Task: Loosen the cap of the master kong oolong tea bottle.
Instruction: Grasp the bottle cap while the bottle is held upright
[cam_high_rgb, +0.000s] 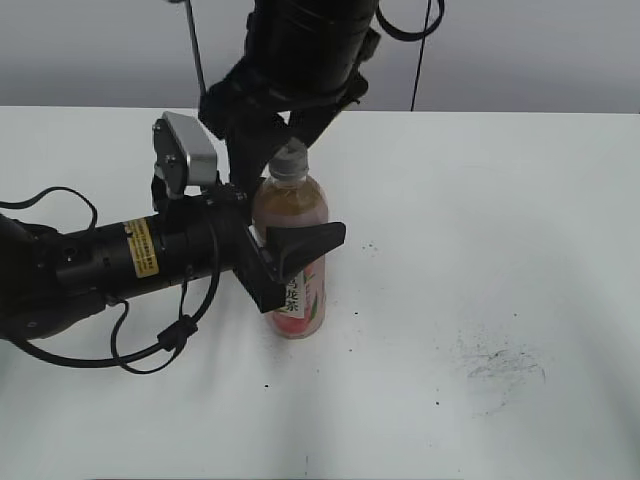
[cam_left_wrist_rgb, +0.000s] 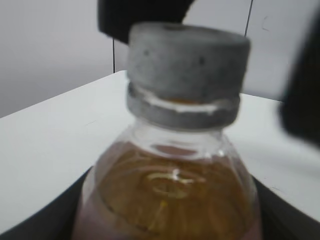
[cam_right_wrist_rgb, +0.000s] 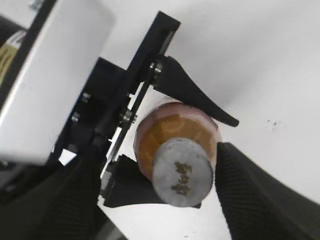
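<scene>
I should next pinch the grey cap by its round side (cam_high_rgb: 289, 162) (cam_right_wrist_rgb: 181, 174) with my right gripper to twist the bottle open.
The master kong oolong tea bottle (cam_high_rgb: 296, 208) stands upright on the white table (cam_high_rgb: 500, 230), with amber tea and a pink-and-white label. My left gripper (cam_high_rgb: 292, 252) is shut on its body just below the shoulder; it shows in the left wrist view (cam_left_wrist_rgb: 165, 225) at the bottom corners around the bottle (cam_left_wrist_rgb: 170, 185). The grey cap (cam_high_rgb: 290, 160) sits on the neck and shows large at the top centre of the left wrist view (cam_left_wrist_rgb: 187, 65). My right gripper (cam_right_wrist_rgb: 160, 185) hangs over the cap (cam_right_wrist_rgb: 182, 172), open, with a finger on each side and a visible gap to the left finger. The bottle's shoulder (cam_right_wrist_rgb: 170, 125) shows below.
Dark smudges (cam_high_rgb: 500, 365) mark the table at the right front. Black cables (cam_high_rgb: 415, 50) hang behind the right arm, and another cable (cam_high_rgb: 150, 350) loops beside the left arm. A grey wall stands behind the table's far edge.
</scene>
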